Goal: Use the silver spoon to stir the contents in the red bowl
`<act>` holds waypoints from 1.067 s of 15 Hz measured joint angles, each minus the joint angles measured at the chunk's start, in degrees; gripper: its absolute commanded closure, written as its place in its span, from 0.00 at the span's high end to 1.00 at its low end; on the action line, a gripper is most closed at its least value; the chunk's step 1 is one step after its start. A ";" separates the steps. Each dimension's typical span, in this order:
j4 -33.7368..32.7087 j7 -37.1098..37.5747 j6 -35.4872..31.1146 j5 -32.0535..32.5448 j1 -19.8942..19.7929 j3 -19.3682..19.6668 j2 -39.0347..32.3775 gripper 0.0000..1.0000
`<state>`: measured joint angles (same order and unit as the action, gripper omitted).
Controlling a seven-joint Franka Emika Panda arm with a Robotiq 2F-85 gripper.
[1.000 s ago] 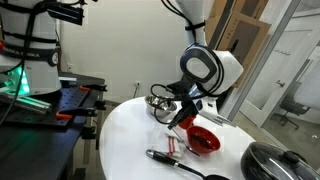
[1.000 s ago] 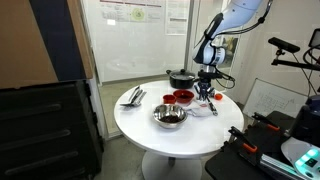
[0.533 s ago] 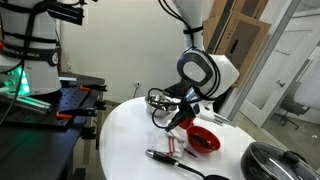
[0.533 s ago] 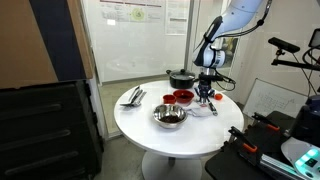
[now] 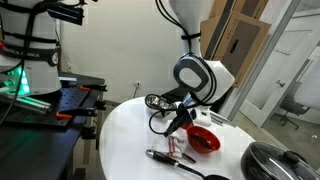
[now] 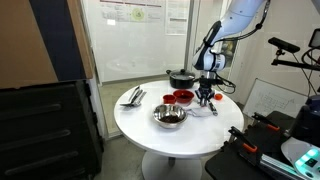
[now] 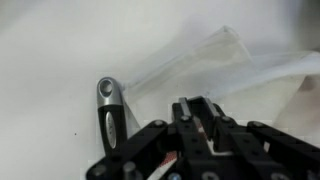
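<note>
I should open my gripper and let go of the silver spoon, because my fingers are low and the spoon is down at the white cloth.
The red bowl [image 5: 203,141] sits on the round white table, and it also shows in an exterior view [image 6: 184,96]. Its dark contents are too small to make out. My gripper [image 5: 173,127] hangs just above the table beside the bowl, not over it, and appears in the opposite exterior view [image 6: 205,98]. In the wrist view the fingers [image 7: 200,108] stand close together on a thin slanted strip that looks like the silver spoon's handle. Most of the spoon is hidden by the gripper.
A black-handled utensil [image 5: 165,157] with a silver end [image 7: 108,95] lies on the table by a white cloth [image 7: 215,60]. Also there: a steel bowl [image 6: 169,116], a small red cup [image 6: 170,99], a lidded black pot [image 6: 182,77] and loose utensils [image 6: 133,96].
My gripper has moved down toward the table. Its fingers have stayed together.
</note>
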<state>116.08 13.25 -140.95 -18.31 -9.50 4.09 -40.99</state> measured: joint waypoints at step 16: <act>-0.46 -3.80 6.12 0.01 -1.33 -1.79 1.46 1.00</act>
<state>115.62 9.45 -134.83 -18.30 -10.82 2.30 -39.54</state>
